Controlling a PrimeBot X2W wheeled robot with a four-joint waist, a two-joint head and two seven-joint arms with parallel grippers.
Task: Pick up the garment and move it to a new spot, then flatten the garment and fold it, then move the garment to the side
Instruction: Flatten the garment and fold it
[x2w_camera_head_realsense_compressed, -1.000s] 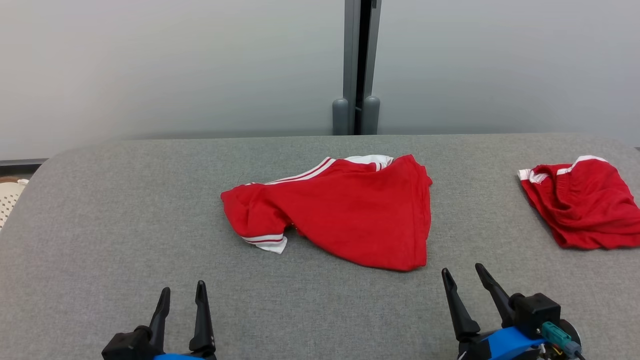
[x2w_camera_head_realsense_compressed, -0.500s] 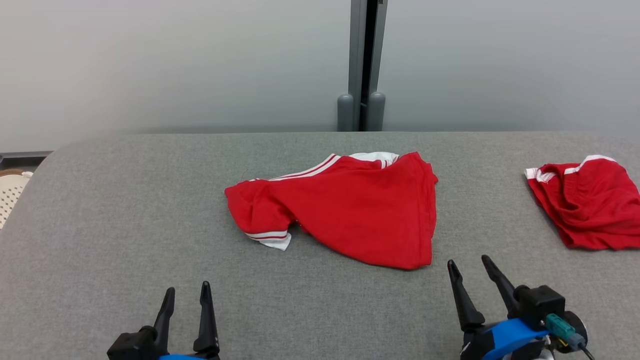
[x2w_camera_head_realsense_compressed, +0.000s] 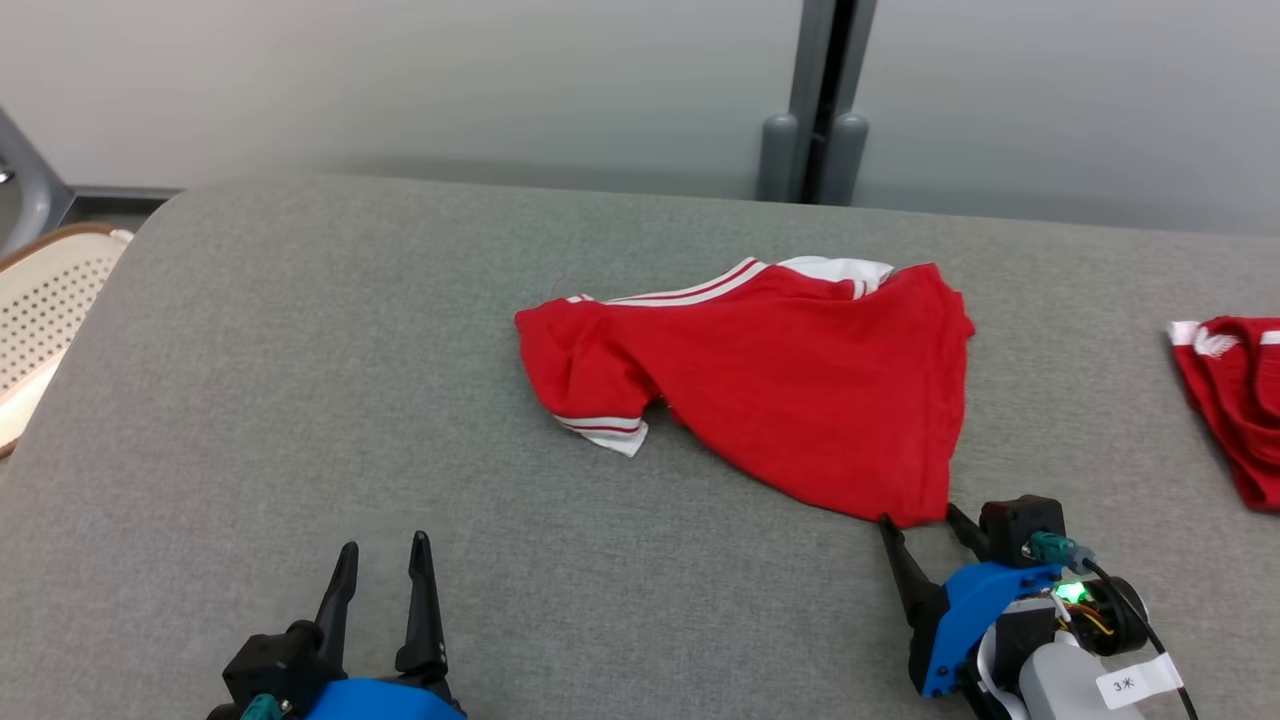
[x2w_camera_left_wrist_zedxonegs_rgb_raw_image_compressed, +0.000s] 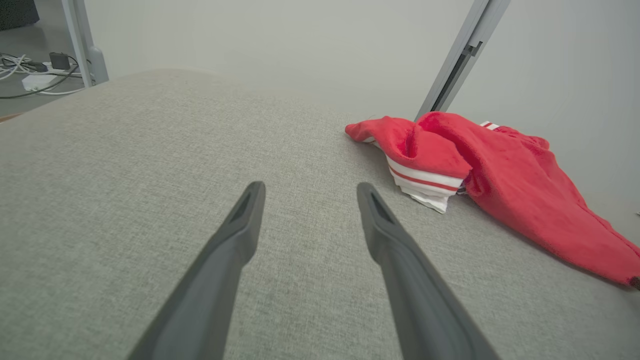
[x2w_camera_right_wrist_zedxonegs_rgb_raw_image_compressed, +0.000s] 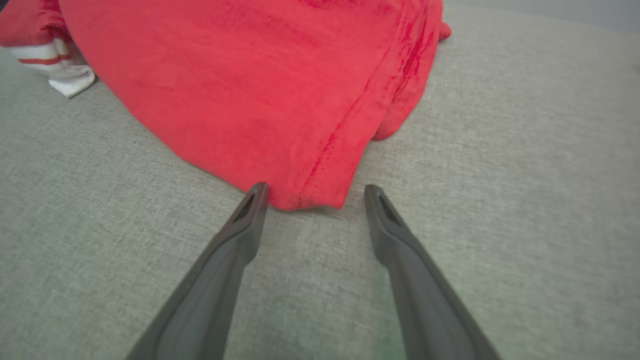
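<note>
The left gripper grabs the sleeve by the white end (x2w_camera_head_realsense_compressed: 620, 442) beyond the striped trim next, to flatten the red shirt (x2w_camera_head_realsense_compressed: 816, 378) for folding.
The garment (x2w_camera_head_realsense_compressed: 790, 380) is a red shirt with white-and-red striped trim, lying crumpled in the middle of the grey padded table (x2w_camera_head_realsense_compressed: 300, 400). My right gripper (x2w_camera_head_realsense_compressed: 918, 517) is open, its fingertips on either side of the shirt's near right corner. In the right wrist view that corner of the garment (x2w_camera_right_wrist_zedxonegs_rgb_raw_image_compressed: 250, 90) lies just ahead of the right gripper (x2w_camera_right_wrist_zedxonegs_rgb_raw_image_compressed: 316, 187), with nothing clamped. My left gripper (x2w_camera_head_realsense_compressed: 384, 543) is open over bare table at the lower left. In the left wrist view the garment (x2w_camera_left_wrist_zedxonegs_rgb_raw_image_compressed: 510, 175) lies ahead and right of the left gripper (x2w_camera_left_wrist_zedxonegs_rgb_raw_image_compressed: 310, 186).
A second red garment (x2w_camera_head_realsense_compressed: 1235, 400) lies at the table's right edge. A white perforated object (x2w_camera_head_realsense_compressed: 50, 300) stands off the table's left side. A grey post (x2w_camera_head_realsense_compressed: 820, 110) rises behind the table against the pale wall. Cables (x2w_camera_left_wrist_zedxonegs_rgb_raw_image_compressed: 30, 75) lie on the floor.
The head camera has turned, shifting the whole picture right. Relative to the garment, my right gripper has moved left to its near right corner. Both grippers stay open.
</note>
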